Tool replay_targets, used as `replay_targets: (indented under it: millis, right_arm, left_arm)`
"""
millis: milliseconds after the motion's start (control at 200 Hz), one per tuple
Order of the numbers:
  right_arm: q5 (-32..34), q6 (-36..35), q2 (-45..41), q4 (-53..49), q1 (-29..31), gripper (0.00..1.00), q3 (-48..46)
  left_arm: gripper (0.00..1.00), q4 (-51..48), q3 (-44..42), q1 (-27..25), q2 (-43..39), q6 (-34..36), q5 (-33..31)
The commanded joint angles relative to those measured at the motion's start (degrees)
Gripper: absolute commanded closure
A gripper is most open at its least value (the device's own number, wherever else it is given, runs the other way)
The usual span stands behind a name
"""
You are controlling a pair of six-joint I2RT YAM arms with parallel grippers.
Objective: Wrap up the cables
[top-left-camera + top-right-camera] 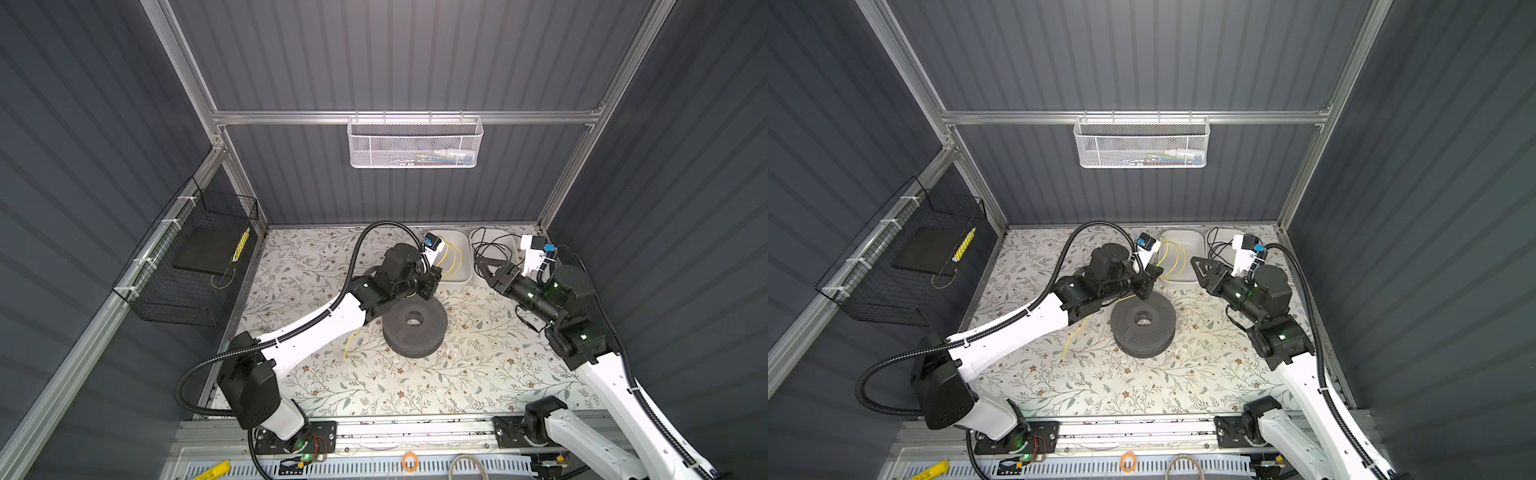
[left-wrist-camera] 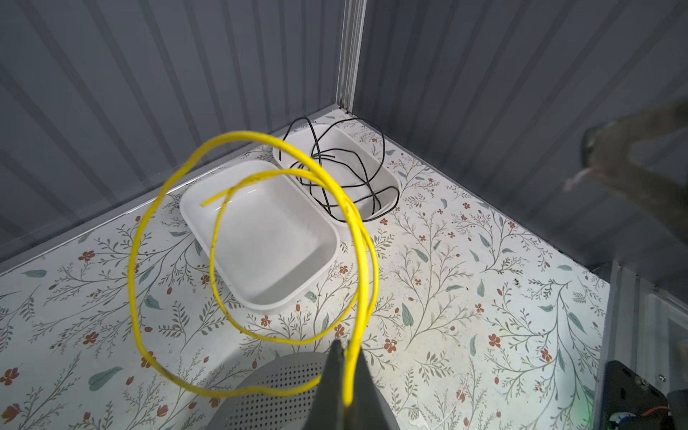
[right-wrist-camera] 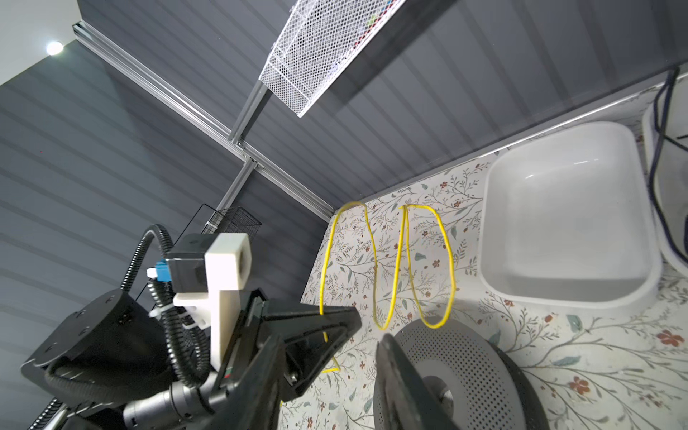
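The yellow wire (image 1: 459, 257) has standing loops away from my left gripper, so my right gripper will grab it there next. The wire needs wrapping, and the loose tail (image 1: 351, 343) will stay free for that.
The cables show as a thin yellow wire (image 2: 133, 268) standing in springy loops (image 1: 451, 257) (image 1: 1173, 259) (image 3: 450, 268) over the near rim of a white tray (image 1: 461, 243) (image 2: 260, 253). My left gripper (image 2: 344, 348) (image 1: 430, 286) (image 1: 1148, 284) is shut on the wire just above the back edge of a grey perforated spool (image 1: 397, 328) (image 1: 1127, 326) (image 3: 480, 372). A loose yellow tail (image 1: 351, 343) lies on the table under the left arm. My right gripper (image 3: 331, 337) (image 1: 484, 266) (image 1: 1200, 266) stands open and holds nothing, to the right of the loops and apart from them.
A second white tray (image 1: 513, 249) at the back right holds a tangled thin black cable (image 2: 357, 175). A black wire basket (image 1: 187, 266) hangs on the left wall and a white mesh basket (image 1: 415, 145) on the back wall. An orange ring (image 1: 410, 461) lies on the front rail.
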Motion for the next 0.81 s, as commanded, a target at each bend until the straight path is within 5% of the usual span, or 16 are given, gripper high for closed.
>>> replay_targets:
  millis: [0, 475, 800]
  right_arm:
    - [-3.4, 1.6, 2.5, 0.9, 0.0, 0.56, -0.9]
    - [-5.5, 4.9, 11.9, 9.1, 0.5, 0.60, -1.7]
    - [-5.5, 5.6, 14.9, 11.7, 0.6, 0.79, -1.8]
  left_arm:
    - [1.00, 2.0, 0.1, -0.1, -1.7, -0.9, 2.6]
    - [1.00, 2.6, 0.1, 0.0, -2.2, -1.6, 4.9]
    - [1.00, 2.3, 0.4, 0.0, -2.2, -1.7, 6.5]
